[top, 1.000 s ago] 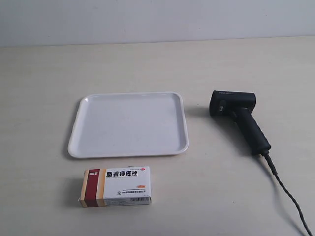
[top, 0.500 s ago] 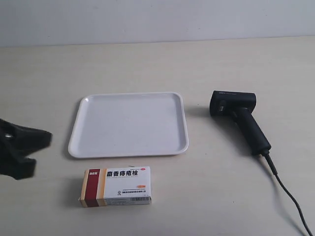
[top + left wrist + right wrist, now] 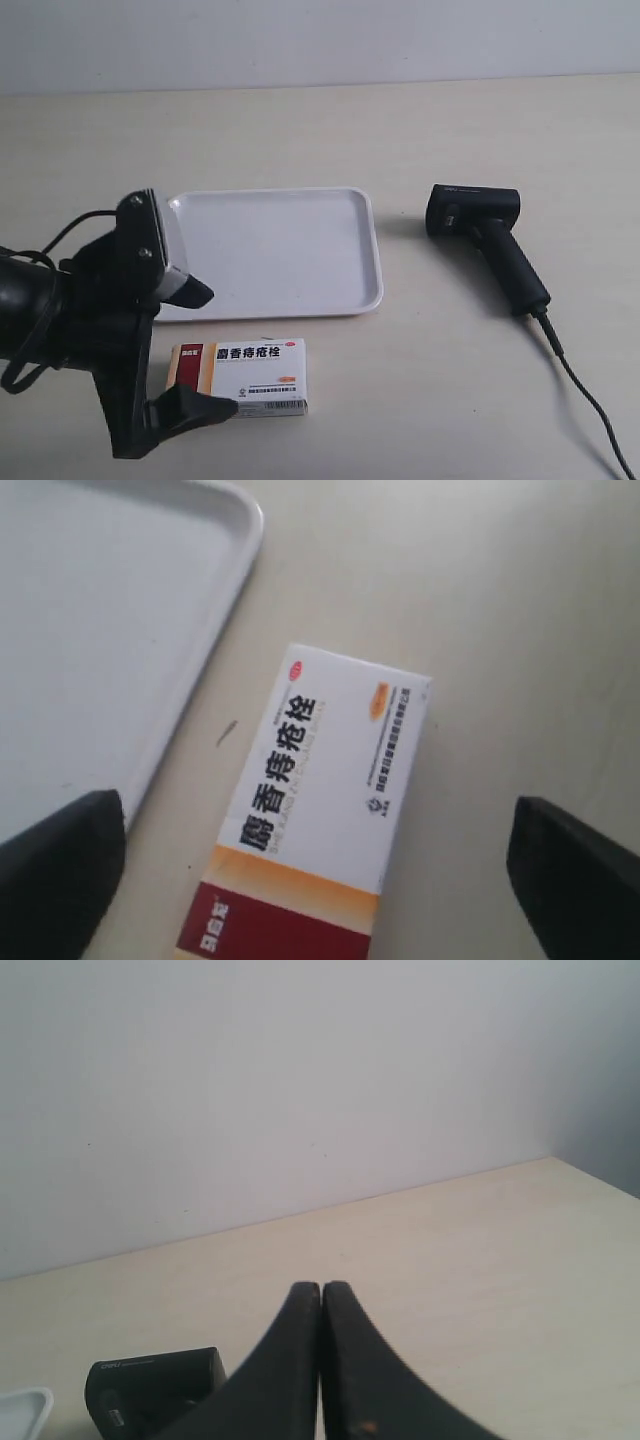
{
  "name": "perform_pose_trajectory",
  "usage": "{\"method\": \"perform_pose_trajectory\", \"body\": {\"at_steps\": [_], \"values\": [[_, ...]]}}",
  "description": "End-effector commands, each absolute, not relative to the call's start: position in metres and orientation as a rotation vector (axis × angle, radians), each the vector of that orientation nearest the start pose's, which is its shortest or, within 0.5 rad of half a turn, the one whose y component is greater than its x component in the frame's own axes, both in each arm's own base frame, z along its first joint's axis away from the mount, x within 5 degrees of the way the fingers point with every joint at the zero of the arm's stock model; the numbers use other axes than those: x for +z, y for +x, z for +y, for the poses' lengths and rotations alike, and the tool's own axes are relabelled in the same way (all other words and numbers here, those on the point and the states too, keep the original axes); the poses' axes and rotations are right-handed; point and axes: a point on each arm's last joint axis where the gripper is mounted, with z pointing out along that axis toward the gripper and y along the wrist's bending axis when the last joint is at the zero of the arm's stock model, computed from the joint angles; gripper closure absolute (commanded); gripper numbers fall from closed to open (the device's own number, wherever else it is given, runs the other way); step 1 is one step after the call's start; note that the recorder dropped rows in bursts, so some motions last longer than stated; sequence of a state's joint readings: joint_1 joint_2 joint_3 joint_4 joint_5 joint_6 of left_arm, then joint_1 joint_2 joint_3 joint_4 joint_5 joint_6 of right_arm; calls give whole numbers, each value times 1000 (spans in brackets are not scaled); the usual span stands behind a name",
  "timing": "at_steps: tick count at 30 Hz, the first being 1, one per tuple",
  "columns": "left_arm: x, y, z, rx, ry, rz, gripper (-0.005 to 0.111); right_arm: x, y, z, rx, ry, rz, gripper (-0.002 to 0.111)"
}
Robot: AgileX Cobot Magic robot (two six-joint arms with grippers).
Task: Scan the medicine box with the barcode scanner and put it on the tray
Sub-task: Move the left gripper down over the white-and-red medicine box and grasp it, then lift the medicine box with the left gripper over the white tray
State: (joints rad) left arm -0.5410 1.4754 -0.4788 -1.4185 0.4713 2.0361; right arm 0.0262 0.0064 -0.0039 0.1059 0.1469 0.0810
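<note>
The medicine box should be grabbed next by its red-and-tan end (image 3: pixel 193 365) with my left gripper. The medicine box's white end (image 3: pixel 272 372) will then stay free for the barcode scanner.
The medicine box (image 3: pixel 250 378) lies flat on the table just in front of the white tray (image 3: pixel 270 250), apart from it. My left gripper (image 3: pixel 212 350) is open and hangs over the box's red-and-tan end, one finger toward the tray, the other past the box's front side. The left wrist view shows the box (image 3: pixel 330 780) between the spread fingers (image 3: pixel 70 860), not touched, with the tray (image 3: pixel 90 630) beside it. The black barcode scanner (image 3: pixel 480 235) lies on its side to the right of the tray. My right gripper (image 3: pixel 320 1290) is shut and empty, still away from the scanner (image 3: pixel 150 1385).
The scanner's black cable (image 3: pixel 585 395) trails from the handle toward the front right corner of the table. A pale wall stands behind the table's far edge. The right arm is out of the exterior view.
The left arm has come in from the exterior view's left and moved right, over the box's striped end. Box, tray and scanner have not moved.
</note>
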Motion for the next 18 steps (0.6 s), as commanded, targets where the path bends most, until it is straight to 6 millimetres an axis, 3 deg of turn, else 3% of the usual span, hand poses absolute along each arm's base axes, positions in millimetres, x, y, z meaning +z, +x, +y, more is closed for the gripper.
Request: {"method": "perform_pose_trajectory", "body": {"at_steps": [1, 6, 13, 15, 17, 18], "values": [[141, 185, -158, -512, 1591, 1979, 2, 201, 56, 2, 170, 122, 1615, 107], [117, 191, -166, -593, 1722, 1997, 2, 201, 56, 2, 170, 122, 1615, 107], [99, 198, -166, -547, 1780, 2036, 5, 201, 56, 2, 170, 122, 1615, 107], [94, 199, -165, -522, 1800, 2043, 20, 201, 56, 2, 170, 122, 1615, 107], [94, 200, -164, -509, 1798, 2046, 46, 201, 56, 2, 170, 122, 1615, 107], [98, 201, -166, -503, 1794, 2028, 66, 201, 56, 2, 170, 122, 1611, 107]]}}
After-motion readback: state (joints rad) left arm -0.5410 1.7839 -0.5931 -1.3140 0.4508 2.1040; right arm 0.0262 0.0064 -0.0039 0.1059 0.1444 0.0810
